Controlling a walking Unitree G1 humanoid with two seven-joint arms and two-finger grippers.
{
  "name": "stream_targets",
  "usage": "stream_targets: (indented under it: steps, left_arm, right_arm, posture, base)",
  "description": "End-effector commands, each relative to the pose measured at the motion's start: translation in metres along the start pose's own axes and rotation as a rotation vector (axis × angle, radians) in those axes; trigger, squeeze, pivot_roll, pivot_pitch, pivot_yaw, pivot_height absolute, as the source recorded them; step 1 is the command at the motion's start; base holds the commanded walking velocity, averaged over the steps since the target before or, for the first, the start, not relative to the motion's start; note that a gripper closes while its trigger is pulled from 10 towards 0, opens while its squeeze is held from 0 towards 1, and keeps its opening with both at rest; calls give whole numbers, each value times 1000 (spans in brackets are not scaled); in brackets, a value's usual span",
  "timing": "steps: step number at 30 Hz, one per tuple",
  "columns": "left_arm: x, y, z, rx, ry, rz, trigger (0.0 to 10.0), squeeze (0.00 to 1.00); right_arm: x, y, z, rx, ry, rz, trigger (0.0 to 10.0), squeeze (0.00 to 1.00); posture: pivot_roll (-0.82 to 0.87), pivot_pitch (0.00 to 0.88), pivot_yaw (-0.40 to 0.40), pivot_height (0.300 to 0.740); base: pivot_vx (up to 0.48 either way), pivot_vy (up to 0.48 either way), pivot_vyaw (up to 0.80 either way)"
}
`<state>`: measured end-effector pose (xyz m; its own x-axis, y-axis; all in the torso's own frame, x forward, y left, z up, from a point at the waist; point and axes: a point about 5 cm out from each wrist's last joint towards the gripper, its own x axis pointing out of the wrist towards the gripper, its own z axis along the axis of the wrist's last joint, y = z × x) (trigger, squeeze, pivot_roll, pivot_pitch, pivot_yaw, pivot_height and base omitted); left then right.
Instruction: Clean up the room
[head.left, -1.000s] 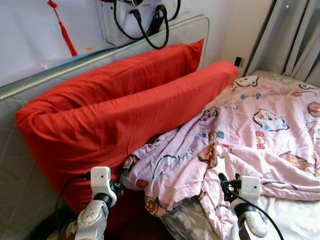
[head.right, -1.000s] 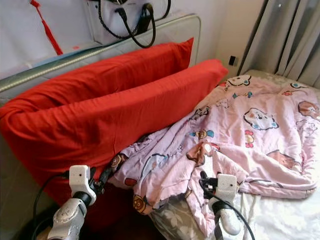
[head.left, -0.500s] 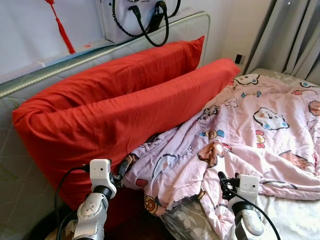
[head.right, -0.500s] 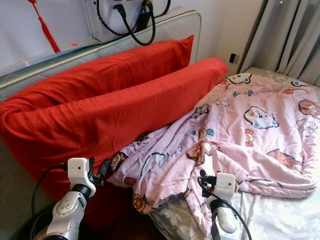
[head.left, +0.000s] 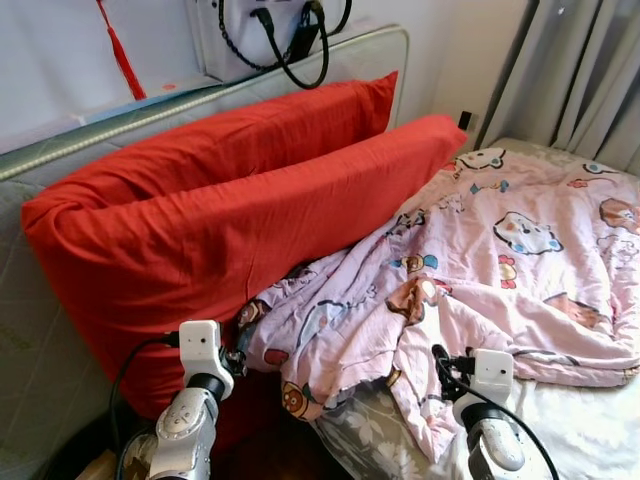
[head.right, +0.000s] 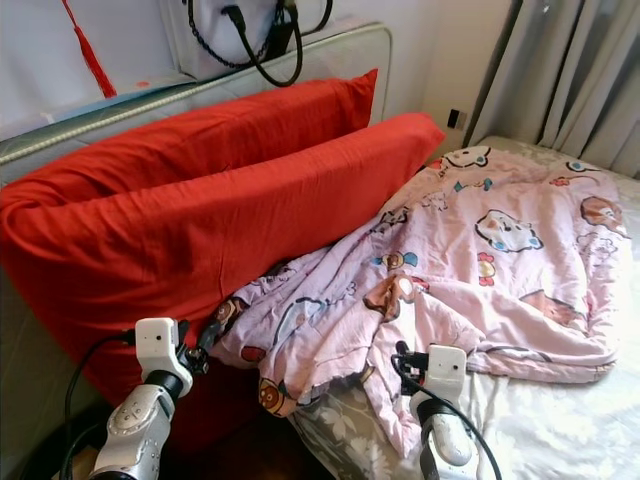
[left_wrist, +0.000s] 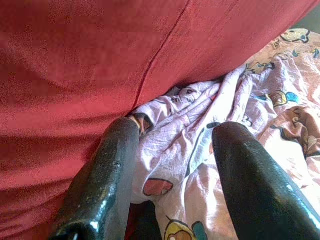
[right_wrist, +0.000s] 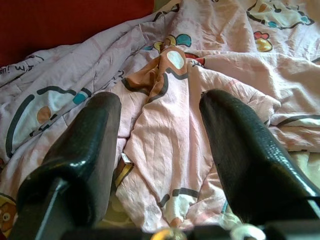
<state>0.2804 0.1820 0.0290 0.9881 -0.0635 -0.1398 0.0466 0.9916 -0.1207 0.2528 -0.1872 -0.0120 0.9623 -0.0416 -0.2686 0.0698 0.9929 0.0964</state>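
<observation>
Next, my right gripper grabs the blanket by its hanging corner (head.left: 424, 348) (right_wrist: 170, 135), since the rest of the blanket lies slack across the bed.
A rumpled pink cartoon-print blanket (head.left: 480, 260) lies across the bed, its near corner tucked against a long red folded cushion. The cushion leans on the grey headboard (head.left: 60, 160). My left gripper (head.left: 238, 362) is low at the blanket's corner beside the cushion's front half. In the left wrist view it (left_wrist: 175, 165) is open, with blanket folds between the fingers (left_wrist: 107, 175). My right gripper (head.left: 443, 360) hovers over the blanket's near edge. In the right wrist view it (right_wrist: 160, 130) is open above pink folds, holding nothing.
A white bag with black straps (head.left: 270, 40) sits on the ledge above the headboard, next to a red tassel (head.left: 120, 55). Grey curtains (head.left: 580, 80) hang at the far right. A grey floral sheet (head.left: 380, 445) shows below the blanket's edge.
The camera has shifted a little, so the whole scene sits slightly differently. Both arms stay low at the blanket's near edge with no clear move.
</observation>
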Motion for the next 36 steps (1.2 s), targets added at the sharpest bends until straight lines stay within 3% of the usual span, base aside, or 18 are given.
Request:
stream_targets:
  steps: [1, 6, 11, 36]
  left_arm:
    - [1, 0, -1, -7, 14, 4, 10000, 0]
    - [2, 2, -2, -8, 17, 8, 10000, 0]
    - [1, 4, -2, -9, 16, 16, 10000, 0]
    - [3, 8, -6, -10, 35, 19, 10000, 0]
  right_arm:
    - [2, 1, 2, -1, 0, 7, 10000, 0]
    - [2, 1, -3, -3, 45, 4, 10000, 0]
    - [2, 0, -6, -6, 64, 12, 10000, 0]
    - [0, 2, -11, -4, 89, 30, 10000, 0]
  posture:
    - [26, 39, -17, 686]
    - [27, 45, -19, 686]
    - [27, 49, -21, 656]
    - [29, 50, -22, 646]
  base:
    - [0, 0, 0]
    - [0, 0, 0]
    - [0, 0, 0]
    - [0, 0, 0]
